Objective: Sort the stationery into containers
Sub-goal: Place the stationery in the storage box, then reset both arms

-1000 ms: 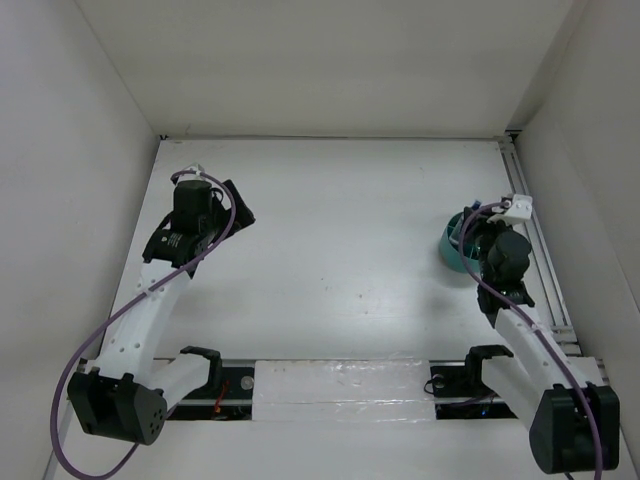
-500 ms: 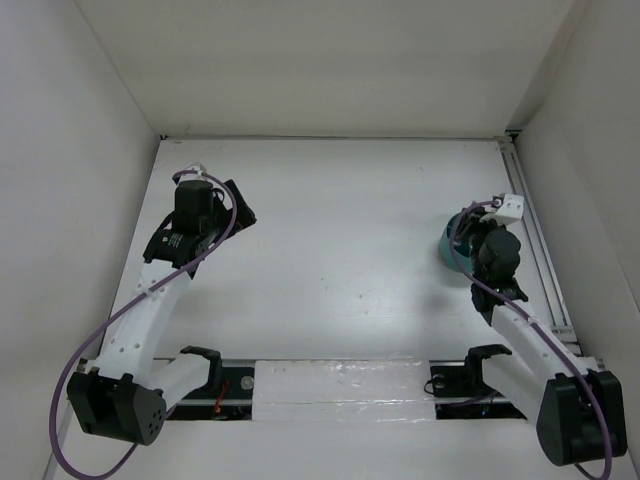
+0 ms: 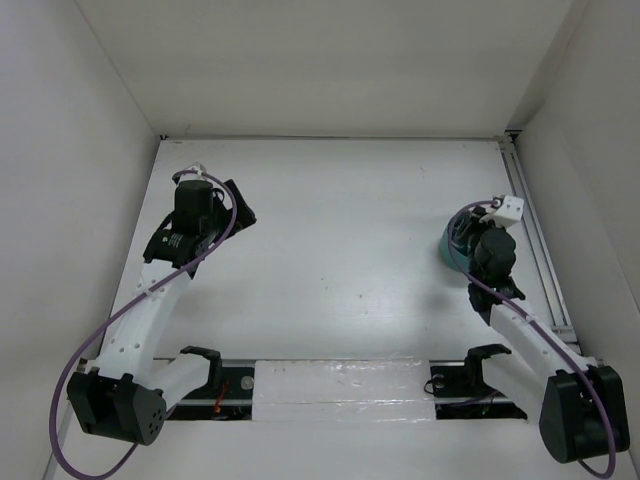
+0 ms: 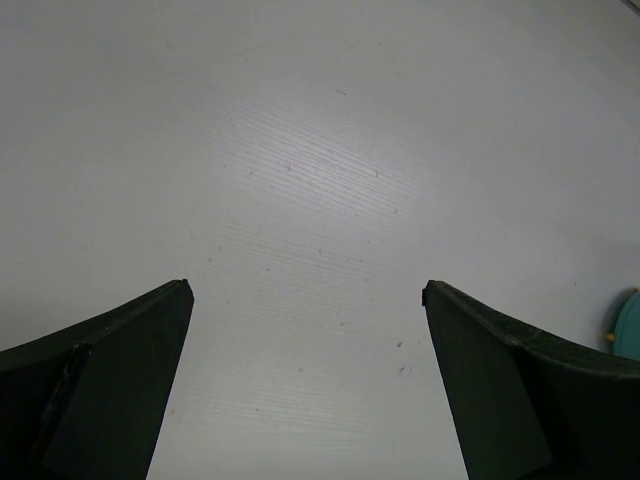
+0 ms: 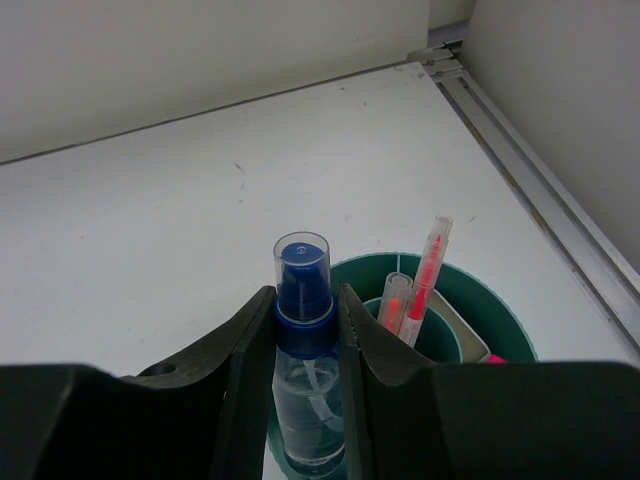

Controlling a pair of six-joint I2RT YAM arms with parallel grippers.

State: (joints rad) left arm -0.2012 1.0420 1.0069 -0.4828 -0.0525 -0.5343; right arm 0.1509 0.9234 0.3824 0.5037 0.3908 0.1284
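The bottle (image 5: 303, 345) hangs upright and its lower end is inside the cup's rim, so the robot's right gripper should open.
My right gripper (image 5: 305, 292) is shut on a clear bottle (image 5: 303, 345) with a blue cap, held upright by its neck. The bottle's lower end hangs at the near-left side of the round teal-green cup (image 5: 480, 292), apparently inside the outer ring. Two clear-capped pens with pink-orange tips (image 5: 423, 280) stand in the cup's inner compartment. From above, the right wrist covers most of the cup (image 3: 450, 245) at the table's right. My left gripper (image 4: 305, 288) is open over bare white table, far to the left (image 3: 236, 206).
A metal rail (image 3: 530, 230) runs along the table's right edge, to the right of the cup, and white walls enclose the table. A sliver of the teal cup (image 4: 630, 325) shows at the right edge of the left wrist view.
The right wrist has shifted slightly left over the cup with the bottle still in its jaws. The left arm has not moved.
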